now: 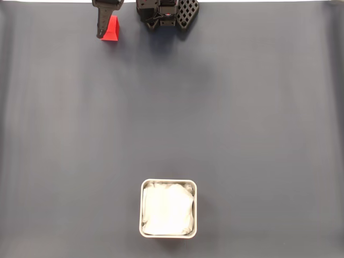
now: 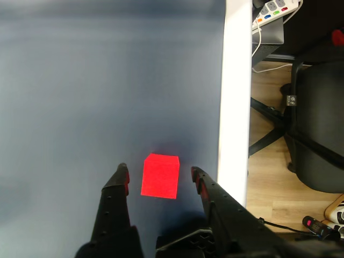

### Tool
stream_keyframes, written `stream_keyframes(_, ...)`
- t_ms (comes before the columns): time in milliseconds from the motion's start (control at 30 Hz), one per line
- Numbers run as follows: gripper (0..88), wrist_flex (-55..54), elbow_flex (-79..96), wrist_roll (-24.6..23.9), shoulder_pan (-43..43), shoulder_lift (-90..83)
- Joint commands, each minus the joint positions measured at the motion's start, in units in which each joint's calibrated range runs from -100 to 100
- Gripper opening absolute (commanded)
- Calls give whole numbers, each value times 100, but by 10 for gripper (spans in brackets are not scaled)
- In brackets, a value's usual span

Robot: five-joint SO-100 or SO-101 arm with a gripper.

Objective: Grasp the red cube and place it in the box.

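Note:
My gripper grabs the cube's two opposite sides next, to place the red cube [image 1: 111,29] in the box [image 1: 168,208].
The red cube [image 2: 160,176] lies on the dark grey table close to its right edge in the wrist view. My gripper [image 2: 159,169] is open, one black fingertip on each side of the cube with a gap on both sides. In the fixed view the red cube [image 1: 111,29] sits at the top left, and a black finger [image 1: 102,24] stands just to its left. The box [image 1: 168,208], a pale-rimmed square with white papery lining, rests far from the cube near the bottom middle.
The arm's black base [image 1: 166,12] sits at the top edge of the fixed view. The table edge [image 2: 235,107] runs beside the cube in the wrist view, with an office chair [image 2: 317,123] and a power strip [image 2: 274,8] on the floor beyond.

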Motion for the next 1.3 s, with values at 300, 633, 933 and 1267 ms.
stream_keyframes(300, 278, -15, 145, 83, 95, -352)
stream_keyframes(633, 275, -56, 382, 112, 52, -412)
stream_keyframes(933, 270, -31, 501, 142, 17, -473)
stream_keyframes(1267, 241, -56, 474, 132, 10, -499)
